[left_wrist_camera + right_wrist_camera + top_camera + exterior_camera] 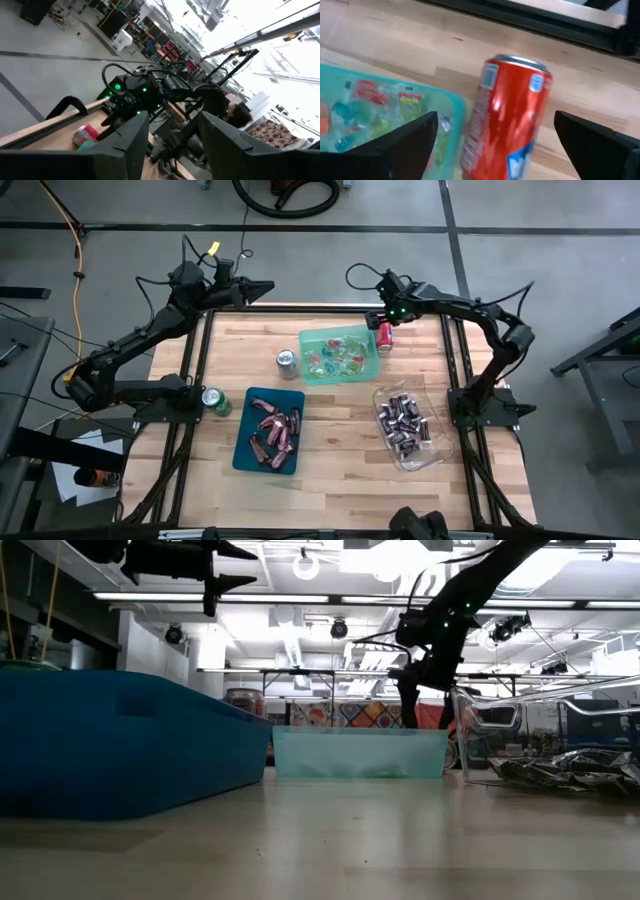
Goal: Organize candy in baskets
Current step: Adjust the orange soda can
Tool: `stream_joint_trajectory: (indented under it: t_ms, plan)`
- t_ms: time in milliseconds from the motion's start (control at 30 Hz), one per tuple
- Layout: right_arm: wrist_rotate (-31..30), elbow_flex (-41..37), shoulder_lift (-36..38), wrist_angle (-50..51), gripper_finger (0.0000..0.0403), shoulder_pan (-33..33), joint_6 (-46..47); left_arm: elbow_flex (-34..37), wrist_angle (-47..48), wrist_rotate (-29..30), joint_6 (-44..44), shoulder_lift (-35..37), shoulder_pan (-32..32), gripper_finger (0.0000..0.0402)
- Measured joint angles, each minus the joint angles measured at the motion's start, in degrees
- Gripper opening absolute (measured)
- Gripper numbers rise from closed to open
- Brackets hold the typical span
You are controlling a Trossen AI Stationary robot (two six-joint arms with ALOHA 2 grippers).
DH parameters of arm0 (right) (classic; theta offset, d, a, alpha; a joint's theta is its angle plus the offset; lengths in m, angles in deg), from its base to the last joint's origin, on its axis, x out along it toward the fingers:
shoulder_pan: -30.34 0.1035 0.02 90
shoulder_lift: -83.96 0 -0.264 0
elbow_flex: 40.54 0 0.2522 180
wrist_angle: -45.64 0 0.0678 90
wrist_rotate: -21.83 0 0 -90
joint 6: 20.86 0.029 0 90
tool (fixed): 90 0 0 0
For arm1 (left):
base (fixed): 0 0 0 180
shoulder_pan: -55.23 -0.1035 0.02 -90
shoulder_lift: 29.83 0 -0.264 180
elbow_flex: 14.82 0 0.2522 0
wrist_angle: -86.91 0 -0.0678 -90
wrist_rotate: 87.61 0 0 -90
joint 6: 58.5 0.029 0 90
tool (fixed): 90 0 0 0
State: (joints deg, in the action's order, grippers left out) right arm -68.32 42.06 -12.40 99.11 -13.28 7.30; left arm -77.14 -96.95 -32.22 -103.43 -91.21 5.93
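Observation:
My right gripper is about to grab the red soda can by its lidded end (386, 330), to pass it to my left gripper.
Three baskets stand on the wooden table. The light green basket (340, 353) holds small green and red candy. The dark teal basket (268, 430) holds pinkish-red bars, and the clear basket (406, 426) holds dark brown mini bars. My right gripper (495, 119) is open at the table's far side. Its fingers stand on either side of a red soda can (507, 120) lying on its side, without touching it. That can (384, 334) is just right of the green basket. My left gripper (262, 288) is partly open and raised in the air over the table's far edge.
A silver can (286, 360) stands left of the green basket. A green can (215, 401) stands left of the teal basket, near the left arm's base. Bare wood shows along the near part of the table (340, 480). Black rails frame the table.

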Motion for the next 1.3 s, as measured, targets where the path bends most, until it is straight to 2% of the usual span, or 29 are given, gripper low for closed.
stream_joint_trajectory:
  t_ms: [100,200,300,500,567,733,933,1133,1300]
  plan:
    - [-0.45,0.00,0.69,2.19,0.0391,0.04,-2.45,0.00,0.01,0.10,0.00,0.00,0.00,0.0163]
    - [-3.84,0.00,0.72,4.41,0.0390,0.15,-6.22,0.00,0.01,0.61,-0.02,0.00,0.00,0.0163]
    - [-4.24,0.00,0.72,4.25,0.0390,0.53,-6.14,0.00,0.00,0.61,-0.04,0.00,0.00,0.0163]
    - [-3.78,0.00,-0.01,-2.04,0.0390,0.05,-0.44,0.00,0.01,0.81,-0.14,0.00,0.00,0.0163]
    - [-1.94,0.00,-0.92,-2.99,0.0390,-0.77,2.62,0.00,0.01,0.82,-0.89,0.00,0.00,0.0163]
    - [-1.79,0.00,-4.57,-2.23,0.0390,-1.38,6.89,0.00,0.01,0.83,-1.48,0.00,0.00,0.0163]
    - [2.42,-0.02,-7.57,1.12,0.0390,-0.64,6.00,-0.02,0.01,0.81,-1.55,0.00,0.00,0.0163]
    - [-0.44,-0.02,-7.43,8.19,0.0390,-0.13,3.83,0.00,0.03,0.81,-1.52,0.00,0.00,0.0163]
    - [-4.59,-0.02,-7.43,8.52,0.0390,0.97,3.74,0.00,0.03,0.82,-1.49,0.00,0.00,0.0163]
